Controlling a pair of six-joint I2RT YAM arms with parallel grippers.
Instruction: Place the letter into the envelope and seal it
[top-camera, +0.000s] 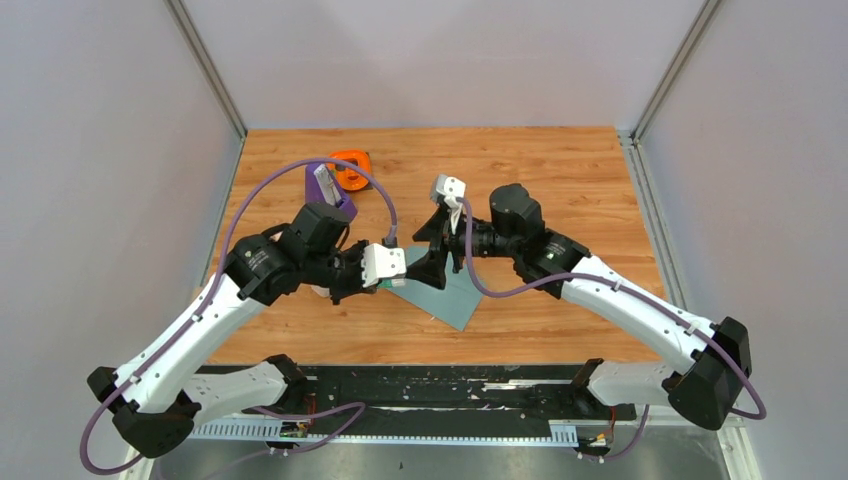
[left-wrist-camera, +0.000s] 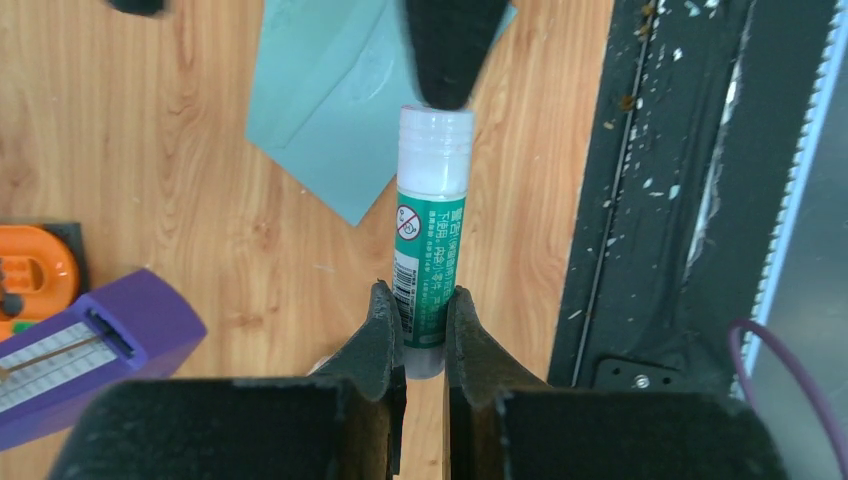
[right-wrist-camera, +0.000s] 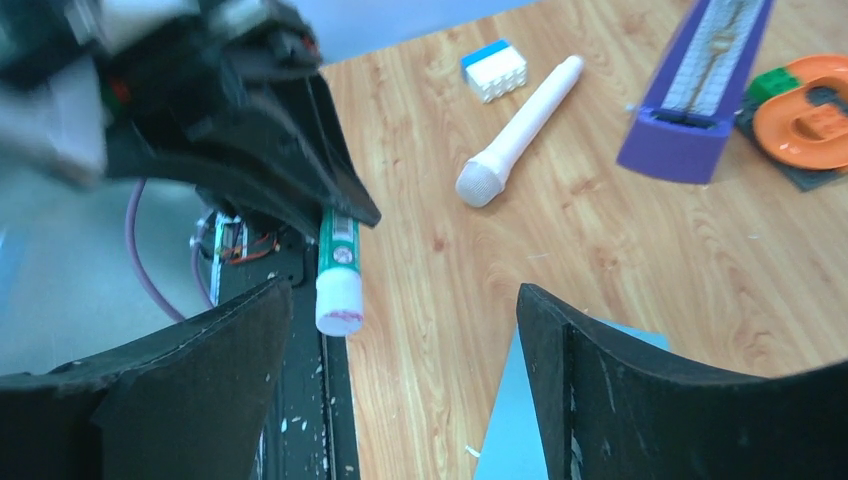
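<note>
The glue stick needs uncapping for sealing. My right gripper should next grab the glue stick's white end (top-camera: 400, 283) (right-wrist-camera: 339, 302) and leave the green body to my left gripper.
My left gripper (left-wrist-camera: 420, 298) is shut on the lower end of a green glue stick (left-wrist-camera: 431, 250), held above the table. Its white end points at one of the right gripper's fingers (left-wrist-camera: 446, 50). The grey-teal envelope (left-wrist-camera: 320, 100) lies flat on the wood beneath both grippers (top-camera: 450, 298). My right gripper (right-wrist-camera: 400, 290) is open wide and empty, high above the envelope (right-wrist-camera: 515, 425). The glue stick's white tip (right-wrist-camera: 338, 295) hangs beside its left finger. The letter is not in view.
A purple box (top-camera: 330, 190) and an orange object (top-camera: 350, 165) sit at the back left. A white cylinder (right-wrist-camera: 520, 130) and a small white-and-blue block (right-wrist-camera: 495, 70) lie on the wood behind the left arm. The black table edge rail (left-wrist-camera: 690, 200) runs along the near side.
</note>
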